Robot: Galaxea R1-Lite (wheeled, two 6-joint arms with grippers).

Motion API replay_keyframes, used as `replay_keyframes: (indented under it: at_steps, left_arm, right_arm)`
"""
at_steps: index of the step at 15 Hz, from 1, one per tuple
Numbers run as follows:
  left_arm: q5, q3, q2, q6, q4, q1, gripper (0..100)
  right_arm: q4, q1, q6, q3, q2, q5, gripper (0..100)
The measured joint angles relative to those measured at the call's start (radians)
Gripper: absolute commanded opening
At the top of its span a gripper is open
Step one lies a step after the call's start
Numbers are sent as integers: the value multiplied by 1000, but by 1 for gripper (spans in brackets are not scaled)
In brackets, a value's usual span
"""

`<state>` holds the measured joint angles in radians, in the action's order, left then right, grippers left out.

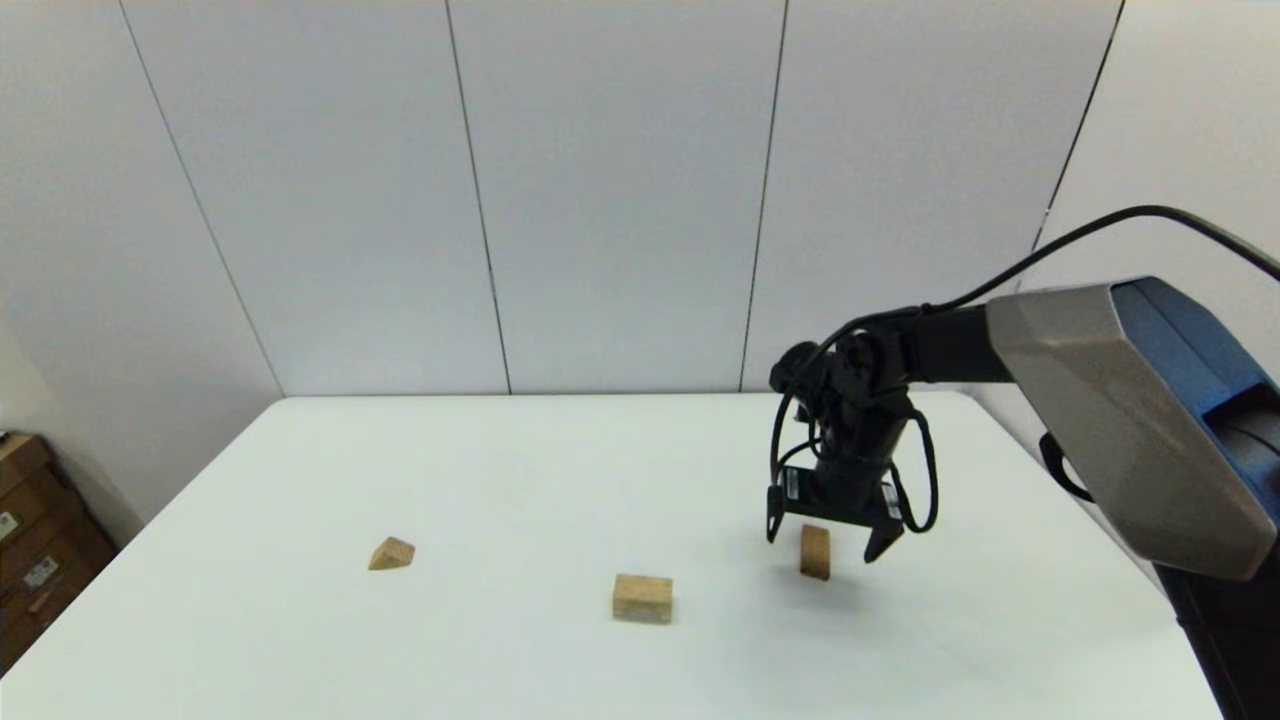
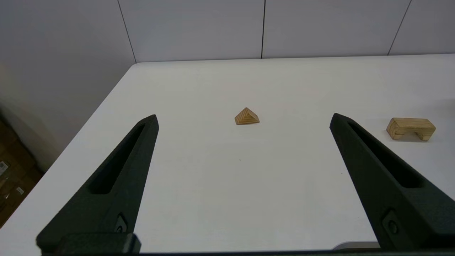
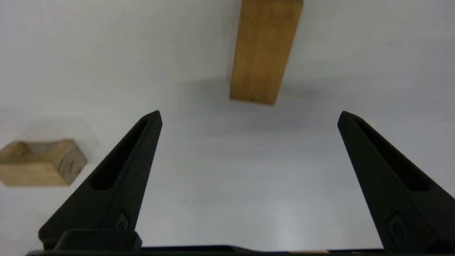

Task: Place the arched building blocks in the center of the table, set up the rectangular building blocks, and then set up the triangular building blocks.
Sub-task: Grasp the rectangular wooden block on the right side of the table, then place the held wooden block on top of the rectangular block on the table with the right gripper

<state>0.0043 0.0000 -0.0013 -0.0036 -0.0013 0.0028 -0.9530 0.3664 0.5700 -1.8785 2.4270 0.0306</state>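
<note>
The right gripper isn't ready to close yet: its fingers stop short of the slab's near edge [image 1: 815,574] [image 3: 252,100] and would miss it now, so the robot needs to first lower the gripper about 3 cm.
The pale arched block [image 1: 642,598] lies near the middle of the white table [image 1: 560,470], its hollow showing in the left wrist view [image 2: 411,128]. To its right lies the darker rectangular slab [image 1: 815,552] [image 3: 263,53]. My right gripper [image 1: 826,541] hangs open just above the slab, one finger on each side, touching nothing. The small triangular wedge [image 1: 391,553] [image 2: 247,116] sits alone on the table's left part. My left gripper [image 2: 243,121] is open and empty, back from the wedge, and out of the head view.
Brown cardboard boxes [image 1: 40,545] stand on the floor past the table's left edge. A white panelled wall [image 1: 620,190] runs behind the table. The right arm's grey and blue link [image 1: 1130,420] reaches in over the table's right side.
</note>
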Motion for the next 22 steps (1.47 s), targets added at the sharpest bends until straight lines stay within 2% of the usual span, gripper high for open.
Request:
replay_keyframes:
  at_steps: [10,11,22]
  left_arm:
    - [0,0,0,0,0,0,100]
    - [0,0,0,0,1,0,100]
    - [0,0,0,0,0,0,100]
  right_arm:
    - [17,-7,-1,-59,98,-10,100]
    - [20,-9,-1,-59,100,-10,0]
    - [26,-12,-1,-59,101,-22,0]
